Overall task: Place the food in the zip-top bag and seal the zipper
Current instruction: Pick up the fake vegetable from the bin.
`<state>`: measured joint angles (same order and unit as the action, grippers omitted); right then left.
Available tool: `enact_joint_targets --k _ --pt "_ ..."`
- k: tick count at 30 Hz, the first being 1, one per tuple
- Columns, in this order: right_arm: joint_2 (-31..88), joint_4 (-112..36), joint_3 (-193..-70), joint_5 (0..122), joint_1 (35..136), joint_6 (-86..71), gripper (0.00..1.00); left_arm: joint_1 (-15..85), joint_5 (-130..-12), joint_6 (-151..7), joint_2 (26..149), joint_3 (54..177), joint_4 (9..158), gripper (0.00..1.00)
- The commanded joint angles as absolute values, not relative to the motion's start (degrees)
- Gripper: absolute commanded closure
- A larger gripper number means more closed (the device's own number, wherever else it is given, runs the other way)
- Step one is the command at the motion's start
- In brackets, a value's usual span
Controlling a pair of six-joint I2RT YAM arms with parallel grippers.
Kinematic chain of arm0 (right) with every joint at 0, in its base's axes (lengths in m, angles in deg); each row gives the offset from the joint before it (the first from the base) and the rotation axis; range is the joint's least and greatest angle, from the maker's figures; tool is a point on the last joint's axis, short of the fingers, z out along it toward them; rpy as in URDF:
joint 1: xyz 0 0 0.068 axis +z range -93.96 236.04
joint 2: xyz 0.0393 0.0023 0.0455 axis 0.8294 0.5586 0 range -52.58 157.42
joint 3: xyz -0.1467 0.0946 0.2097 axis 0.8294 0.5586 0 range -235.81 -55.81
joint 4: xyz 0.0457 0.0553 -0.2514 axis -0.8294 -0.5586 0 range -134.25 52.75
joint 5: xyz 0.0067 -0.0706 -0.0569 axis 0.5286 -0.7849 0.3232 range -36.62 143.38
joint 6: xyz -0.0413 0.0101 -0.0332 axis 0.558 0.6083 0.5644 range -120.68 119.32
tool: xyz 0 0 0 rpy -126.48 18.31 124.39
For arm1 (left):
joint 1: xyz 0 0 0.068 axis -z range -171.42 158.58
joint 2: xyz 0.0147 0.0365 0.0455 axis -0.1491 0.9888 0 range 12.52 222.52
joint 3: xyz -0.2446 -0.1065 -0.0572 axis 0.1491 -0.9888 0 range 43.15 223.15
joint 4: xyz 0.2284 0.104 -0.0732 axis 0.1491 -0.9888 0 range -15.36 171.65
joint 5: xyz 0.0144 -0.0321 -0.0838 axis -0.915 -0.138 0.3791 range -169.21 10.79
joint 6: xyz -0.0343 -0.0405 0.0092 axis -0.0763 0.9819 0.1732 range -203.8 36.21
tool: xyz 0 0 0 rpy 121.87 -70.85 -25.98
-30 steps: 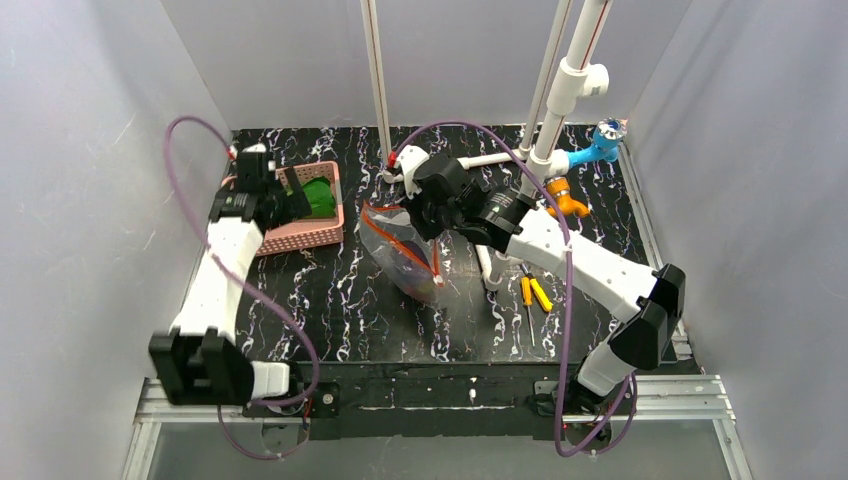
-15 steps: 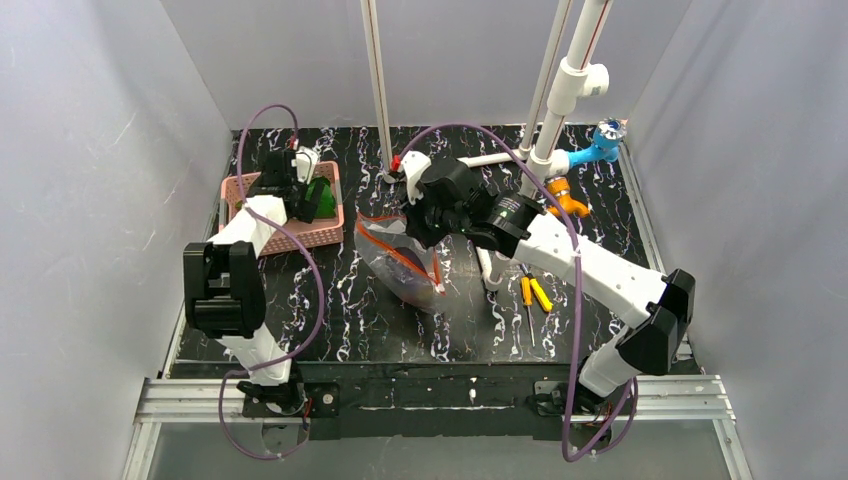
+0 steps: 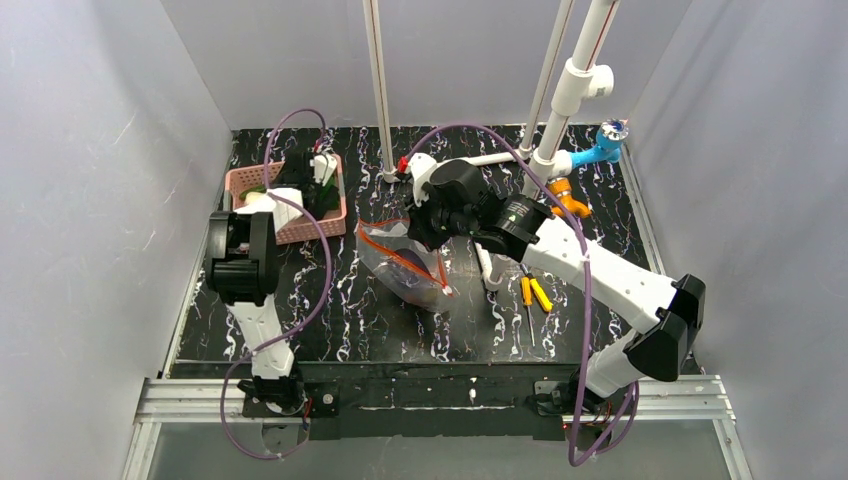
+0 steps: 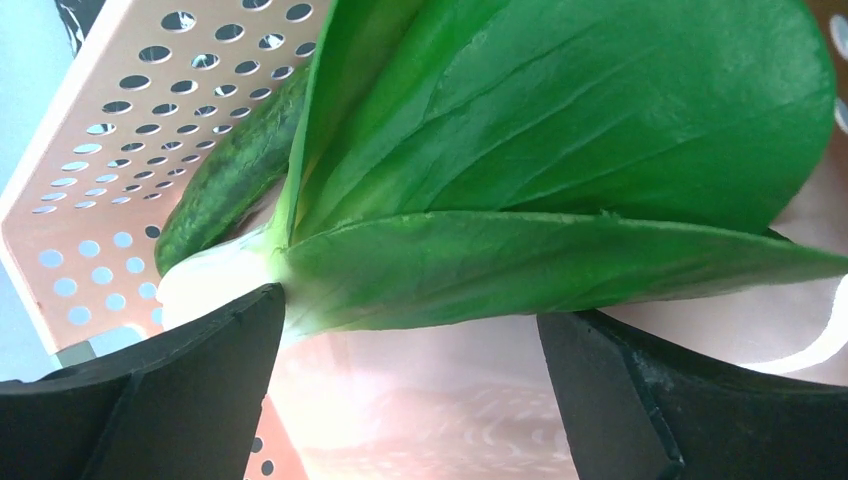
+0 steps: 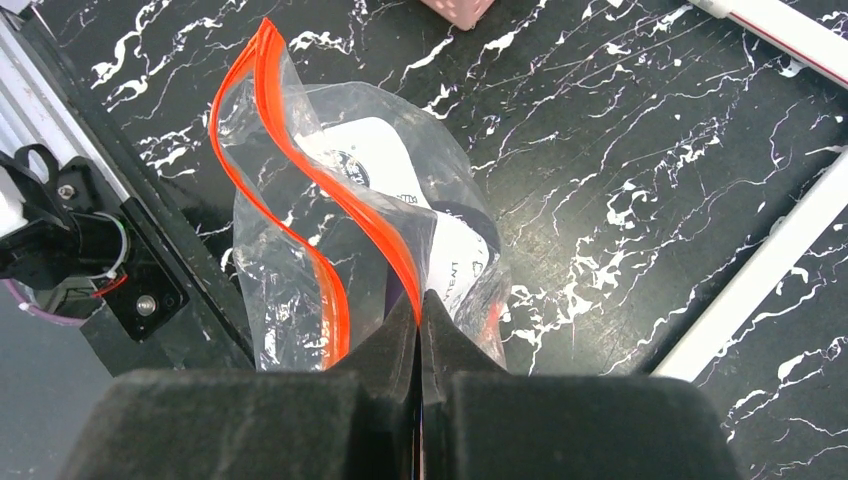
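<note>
My left gripper grabs the bok choy (image 4: 560, 150) by its green leaf edge (image 4: 398, 274) beside the white stem next, so the stem enters the zip-top bag first.
Toy bok choy (image 4: 560, 150) with broad green leaves and a white stem lies in the pink basket (image 4: 110, 150), and a slim green cucumber (image 4: 235, 170) lies behind it. My left gripper (image 4: 410, 320) is open over the basket (image 3: 300, 228), its black fingers to either side just short of the leaves, gripping nothing. The clear zip-top bag (image 3: 400, 262) lies at mid-table with its mouth raised. My right gripper (image 5: 420, 300) is shut on the red-orange zipper (image 5: 268, 50), holding that edge up. Something dark purple (image 3: 415, 272) shows through the plastic.
Yellow-handled tools (image 3: 533, 292) lie right of the bag. White pipes (image 3: 560, 110) rise at the back, with a blue fitting (image 3: 605, 135) and an orange piece (image 3: 567, 200) near them. A short white pipe (image 3: 487, 268) lies beside the bag.
My left arm has swung from the basket's left side to over its far right part, and its jaws have spread wider. The right gripper keeps its hold on the zipper, shifted slightly right.
</note>
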<state>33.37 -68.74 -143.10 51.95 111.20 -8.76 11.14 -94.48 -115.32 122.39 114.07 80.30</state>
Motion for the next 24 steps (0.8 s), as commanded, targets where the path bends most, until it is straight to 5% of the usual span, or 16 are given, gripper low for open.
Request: enact_joint_targets --k 1,17,24 --pt "30.02 -65.51 -143.22 51.80 110.27 -10.15 0.99 11.46 -98.68 -114.36 126.00 118.59 80.06 0.05" --pt "31.29 -65.38 -143.97 52.98 109.83 -10.23 0.99 11.05 -103.97 -115.16 126.96 119.66 86.71 0.02" --pt "31.84 -65.48 -144.54 52.95 109.83 -10.29 0.99 7.70 -95.43 -108.54 131.98 130.77 68.26 0.07"
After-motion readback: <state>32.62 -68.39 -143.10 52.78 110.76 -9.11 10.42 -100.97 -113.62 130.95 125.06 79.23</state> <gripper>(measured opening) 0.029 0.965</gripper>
